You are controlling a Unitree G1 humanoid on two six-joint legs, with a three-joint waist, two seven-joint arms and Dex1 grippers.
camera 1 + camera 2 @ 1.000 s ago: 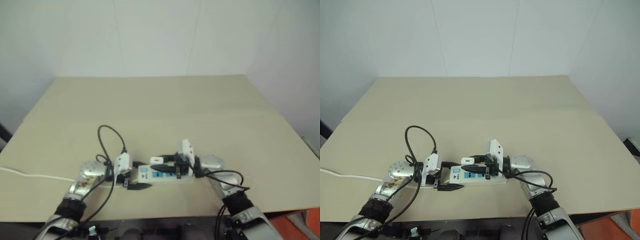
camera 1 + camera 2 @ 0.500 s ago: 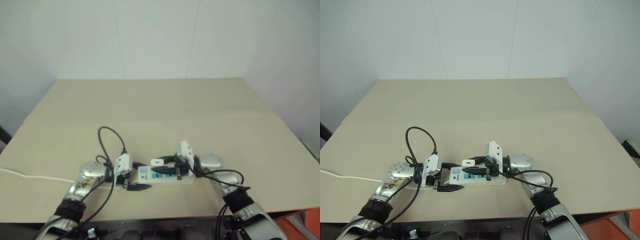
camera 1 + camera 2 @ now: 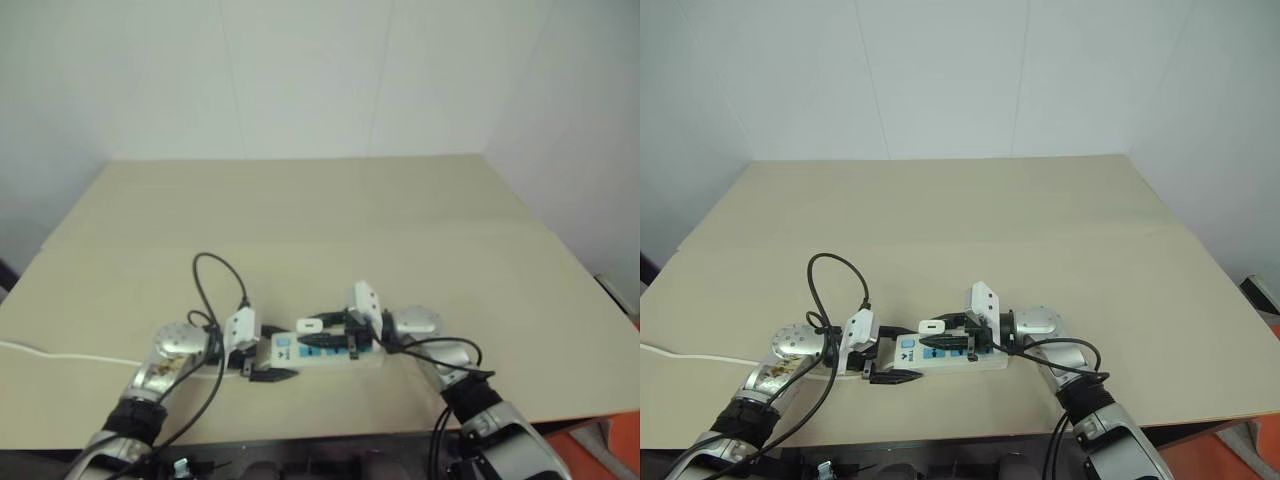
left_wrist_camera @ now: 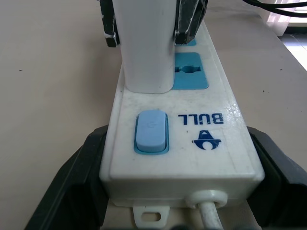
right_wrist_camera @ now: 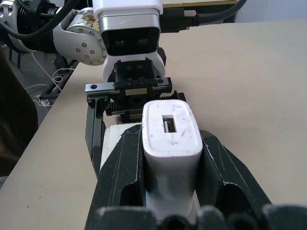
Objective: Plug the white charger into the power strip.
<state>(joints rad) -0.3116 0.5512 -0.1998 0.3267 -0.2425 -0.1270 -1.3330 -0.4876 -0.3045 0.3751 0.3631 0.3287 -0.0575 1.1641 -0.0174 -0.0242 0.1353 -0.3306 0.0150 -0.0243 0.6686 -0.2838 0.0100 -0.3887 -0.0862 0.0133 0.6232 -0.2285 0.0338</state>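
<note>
The white charger's lower end stands flush on the power strip's top (image 3: 331,355), so the charger would rest plugged in. The charger is ready for my right gripper to open now.
The power strip (image 4: 201,143), a white bar with blue sockets and a blue switch (image 4: 151,130), lies near the table's front edge. My left gripper (image 4: 177,139) is shut on the strip's switch end, one black finger (image 4: 72,182) along each long side. The white charger (image 5: 170,139) stands upright on the strip at the socket beside the switch, its lower end against the strip's face; its prongs are hidden. My right gripper (image 5: 170,134) is shut on the charger from the strip's other end. In the head views the charger (image 3: 931,326) sits above the strip (image 3: 950,358).
The strip's white cord (image 3: 60,352) trails left across the tan table (image 3: 330,220). Black robot cables loop above my left wrist (image 3: 215,275) and beside my right wrist (image 3: 450,350). White walls stand behind and to the right. An orange object (image 3: 600,450) lies below the table's front right corner.
The head view has tilted a little. Both grippers, the charger and the strip keep their places.
</note>
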